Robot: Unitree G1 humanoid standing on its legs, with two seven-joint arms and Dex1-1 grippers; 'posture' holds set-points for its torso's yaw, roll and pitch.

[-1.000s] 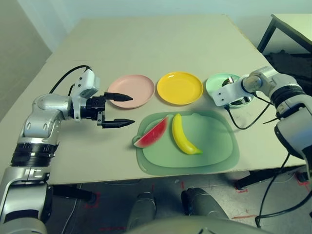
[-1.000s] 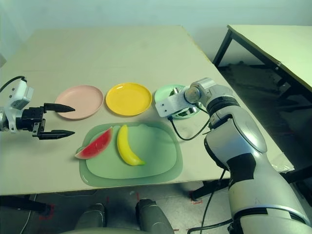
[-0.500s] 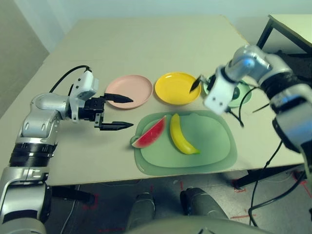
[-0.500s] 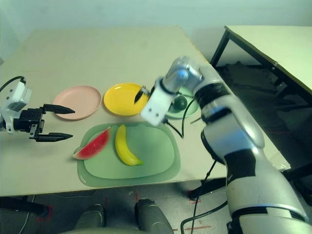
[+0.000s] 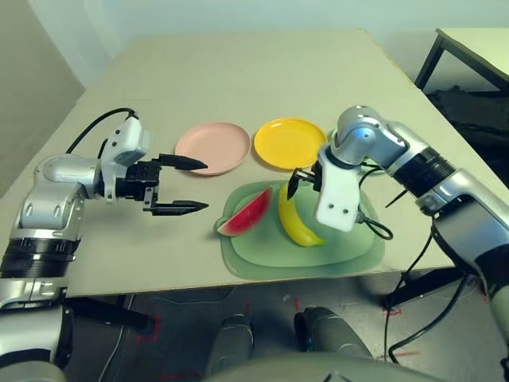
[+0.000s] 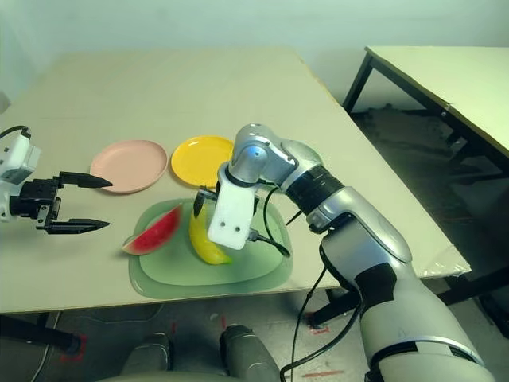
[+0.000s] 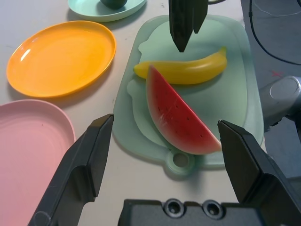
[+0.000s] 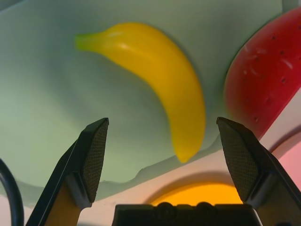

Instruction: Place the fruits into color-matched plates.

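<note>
Once my right gripper has put the banana on the yellow plate, I should use my left gripper to grab the watermelon across its middle (image 5: 246,213) (image 7: 178,113), because the watermelon is long and gets narrow toward a tip at both ends.
A red watermelon wedge (image 5: 248,215) and a yellow banana (image 5: 296,223) lie side by side on a pale green mat (image 5: 350,247). Behind the mat stand the pink plate (image 5: 213,147) and the yellow plate (image 5: 290,143), both bare. The mint green plate (image 7: 94,9) holds the dark avocado (image 7: 113,3); my right arm covers most of it in the eye views. My right gripper (image 8: 162,123) hangs open just above the banana's far end, fingers either side of it. My left gripper (image 5: 205,187) is open, left of the mat, pointing at the watermelon.
The mat's loop handle (image 7: 180,160) points toward my left gripper. A black cable (image 5: 374,227) trails from my right wrist over the mat's right side. A second table (image 5: 477,40) stands off to the right. The table's front edge runs just below the mat.
My right gripper has swung from over the mint green plate, leftward and nearer, to above the banana. The avocado stays in that plate. My left gripper has hardly moved.
</note>
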